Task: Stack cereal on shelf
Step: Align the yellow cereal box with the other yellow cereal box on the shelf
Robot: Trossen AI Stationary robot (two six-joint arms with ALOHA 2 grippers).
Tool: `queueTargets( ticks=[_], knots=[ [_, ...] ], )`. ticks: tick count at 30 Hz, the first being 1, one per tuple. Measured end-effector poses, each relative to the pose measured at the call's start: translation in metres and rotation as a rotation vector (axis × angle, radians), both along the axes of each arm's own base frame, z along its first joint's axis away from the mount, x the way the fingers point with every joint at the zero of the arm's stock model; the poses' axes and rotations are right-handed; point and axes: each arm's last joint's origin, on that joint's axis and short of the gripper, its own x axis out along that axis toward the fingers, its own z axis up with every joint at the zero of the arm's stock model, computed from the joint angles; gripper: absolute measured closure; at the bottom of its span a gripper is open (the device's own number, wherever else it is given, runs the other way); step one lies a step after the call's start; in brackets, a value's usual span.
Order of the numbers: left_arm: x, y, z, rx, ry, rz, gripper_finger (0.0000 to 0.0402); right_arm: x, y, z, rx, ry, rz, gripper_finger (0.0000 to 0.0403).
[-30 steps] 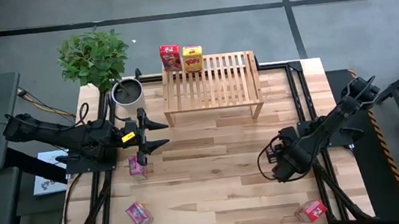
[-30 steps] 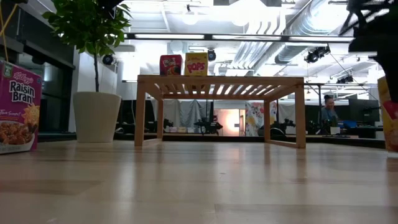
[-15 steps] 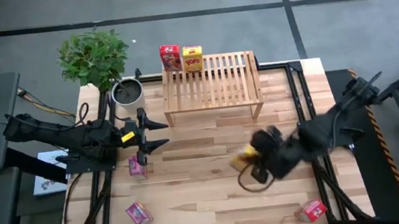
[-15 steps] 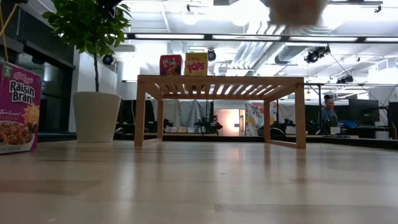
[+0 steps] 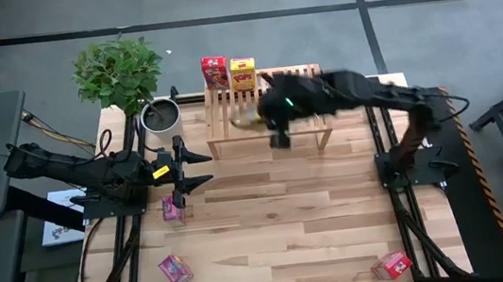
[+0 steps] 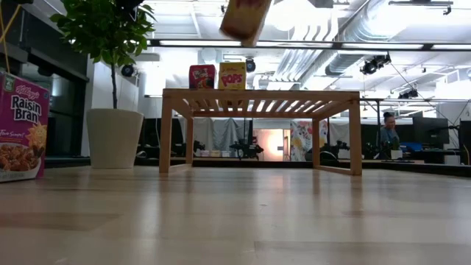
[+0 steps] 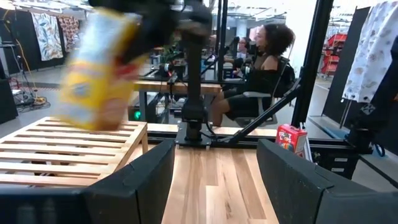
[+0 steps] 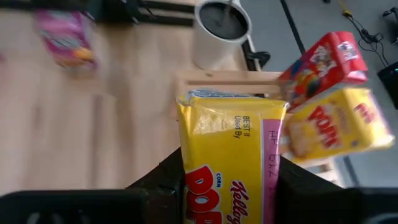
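The yellow box hangs tilted above the shelf's slats; my right gripper should move it about 14 cm across, toward the other yellow box, and lower it about 8 cm before releasing.
The shelf (image 5: 271, 101) stands at the table's far side, with a red cereal box (image 5: 214, 72) and a yellow one (image 5: 243, 73) upright on its far left corner. My right gripper (image 5: 263, 121) hangs above the shelf's left part, shut on a second yellow cereal box (image 8: 230, 143), which shows high over the shelf (image 6: 245, 18). My left gripper (image 5: 205, 166) waits open at the table's left, above a pink box (image 5: 173, 209). Another pink box (image 5: 175, 268) and a red one (image 5: 392, 264) stand near the front edge. My right gripper pinches the yellow box between its two fingers (image 8: 165, 180), one on each of two opposite sides (image 8: 186, 168), at the end nearer the wrist. The fingers slant downward from the table's right. The box is clear of the shelf and tilted (image 6: 245, 18).
A potted plant (image 5: 121, 75) in a white pot (image 5: 161, 116) stands at the far left corner beside the shelf. A Raisin Bran box (image 6: 22, 125) shows close at the low view's left. A person (image 7: 264, 62) sits beyond the table's right side.
My right gripper has swung from low at the table's right side up and toward the far left, and now hangs above the shelf. Its wrist has rolled on the way. The yellow box has come with it, lifted clear of the table.
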Motion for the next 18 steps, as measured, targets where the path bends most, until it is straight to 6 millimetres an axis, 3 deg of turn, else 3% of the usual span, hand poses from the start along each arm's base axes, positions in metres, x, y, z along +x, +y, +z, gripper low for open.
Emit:
queueTargets(
  ticks=[8,14,18],
  knots=[
    [0.0,0.0,-0.001,0.003,0.014,0.0,0.0183,0.038,-0.086,-0.02,-0.031,0.133,0.049,0.0284],
    [0.0,0.0,-0.002,0.004,0.021,0.0,0.0184,0.043,-0.115,-0.057,-0.074,0.275,0.059,0.0284],
    [0.0,0.0,-0.001,0.001,0.013,0.0,0.0183,0.045,-0.12,-0.06,-0.069,0.268,0.061,0.0284]
  ],
)
